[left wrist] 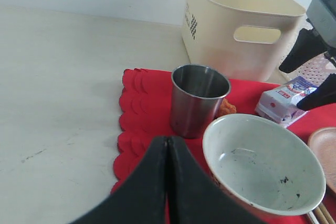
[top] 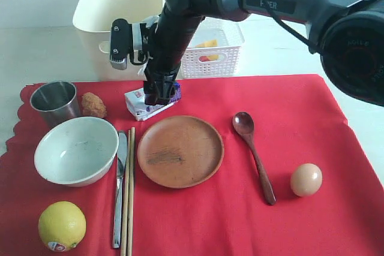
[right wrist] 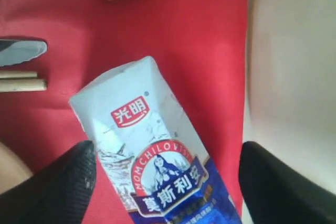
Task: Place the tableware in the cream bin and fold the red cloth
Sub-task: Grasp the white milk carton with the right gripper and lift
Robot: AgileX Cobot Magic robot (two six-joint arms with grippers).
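The milk carton has to come off the red cloth and go into the lattice basket (top: 213,58), so my right gripper will pick it up by its blue lower section.
On the red cloth (top: 300,220) lie a pale bowl (top: 76,150), a steel cup (top: 54,103), a brown plate (top: 180,150), a wooden spoon (top: 255,157), a knife (top: 120,184) and chopsticks (top: 129,196). The cream bin (top: 114,16) stands behind the cloth at the back left. My right gripper (top: 159,91) hangs just over a milk carton (top: 150,103). Its jaws are open on either side of the carton (right wrist: 157,145) without touching it. My left gripper (left wrist: 168,142) is shut and empty, near the cup (left wrist: 197,100) and bowl (left wrist: 262,166).
A white lattice basket (top: 216,49) with food stands beside the bin. A brown fried lump (top: 93,105) lies next to the cup. A lemon (top: 62,225) sits at the front left, an egg (top: 306,179) at the right. The right arm reaches across the back middle.
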